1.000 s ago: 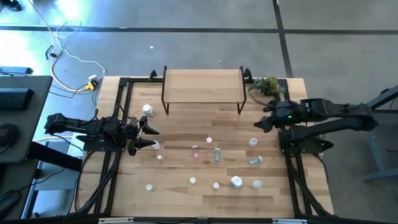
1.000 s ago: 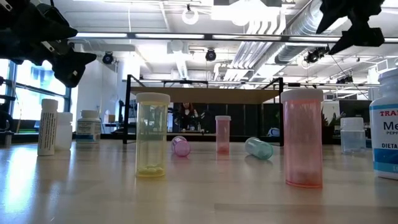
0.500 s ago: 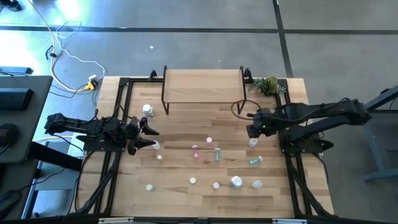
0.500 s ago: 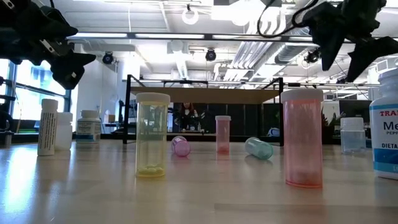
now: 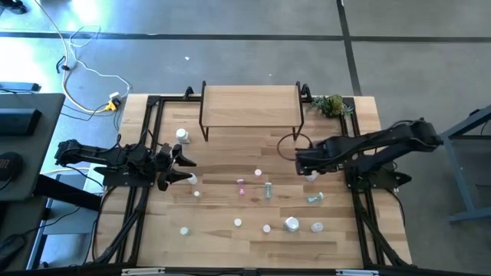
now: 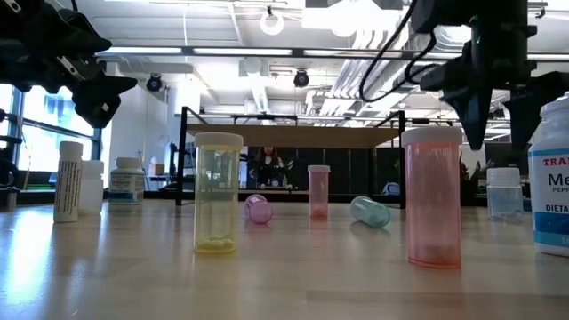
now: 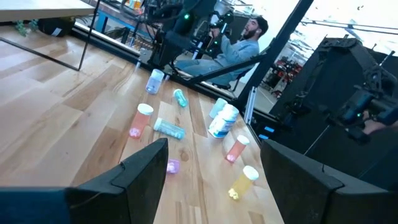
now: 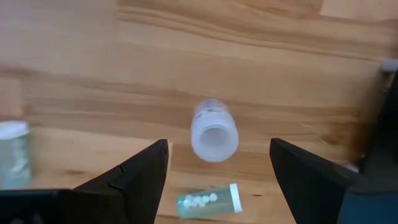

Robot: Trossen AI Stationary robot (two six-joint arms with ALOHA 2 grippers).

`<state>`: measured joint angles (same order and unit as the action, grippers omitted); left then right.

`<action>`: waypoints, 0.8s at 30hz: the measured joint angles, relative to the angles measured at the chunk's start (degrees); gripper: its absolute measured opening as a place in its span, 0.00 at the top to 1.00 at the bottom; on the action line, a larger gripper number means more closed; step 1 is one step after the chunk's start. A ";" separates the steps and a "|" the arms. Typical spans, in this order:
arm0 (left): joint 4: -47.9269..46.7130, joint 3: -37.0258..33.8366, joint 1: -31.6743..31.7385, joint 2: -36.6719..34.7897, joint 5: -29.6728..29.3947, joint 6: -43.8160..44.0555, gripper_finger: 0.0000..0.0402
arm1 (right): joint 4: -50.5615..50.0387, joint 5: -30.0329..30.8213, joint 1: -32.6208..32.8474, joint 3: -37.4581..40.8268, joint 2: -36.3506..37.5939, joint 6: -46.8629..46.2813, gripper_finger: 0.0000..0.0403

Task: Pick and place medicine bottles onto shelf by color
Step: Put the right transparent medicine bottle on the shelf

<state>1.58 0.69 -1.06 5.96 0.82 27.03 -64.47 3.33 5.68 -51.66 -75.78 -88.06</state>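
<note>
My right gripper lowers next and only then closes on the bottle. Its fingers hover above the transparent bottle's top (image 8: pixel 214 136), so closing now would miss.
Several small medicine bottles stand or lie scattered on the wooden table (image 5: pixel 230 157): pink ones (image 5: pixel 241 185), green ones (image 5: pixel 268 188), white ones (image 5: pixel 291 224). The shelf (image 5: pixel 251 106) stands at the far edge with nothing on its board. My right gripper (image 5: pixel 305 164) points down, open, above a clear white-capped bottle (image 8: pixel 214 134) that stands upright between and below its fingers, untouched. A green bottle with pills (image 8: pixel 208 200) lies on its side close by. My left gripper (image 5: pixel 187 170) is open and level at the table's left side, with a small white bottle (image 5: pixel 192 180) beside it.
A green plant sprig (image 5: pixel 332 105) lies at the far right corner beside the shelf. A white bottle (image 5: pixel 182 135) stands left of the shelf's legs. Black frame rails (image 5: pixel 149 130) run along both table sides. Bare wood lies between the shelf and the bottles.
My right gripper has swung from the table's far right toward the left and near edge and come down. It has tipped from slanting to pointing down and now hangs over the clear white-capped bottle. Its fingers stay open. No bottle has moved.
</note>
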 joint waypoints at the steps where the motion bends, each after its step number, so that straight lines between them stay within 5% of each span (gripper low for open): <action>1: 0.00 0.00 0.00 -0.02 0.00 0.02 0.38 | 0.01 -0.27 -0.01 0.00 -0.94 -0.25 0.32; 14: -0.02 0.00 0.00 -0.01 0.00 0.01 0.38 | 1.48 1.03 -0.01 0.04 -10.56 -0.49 0.34; 24: -0.04 0.01 0.00 -0.02 0.00 0.00 0.38 | 3.50 -0.46 -0.01 0.04 -11.92 -0.60 0.53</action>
<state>1.54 0.69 -1.06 5.94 0.82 27.03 -60.97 2.87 5.67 -51.62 -87.70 -88.66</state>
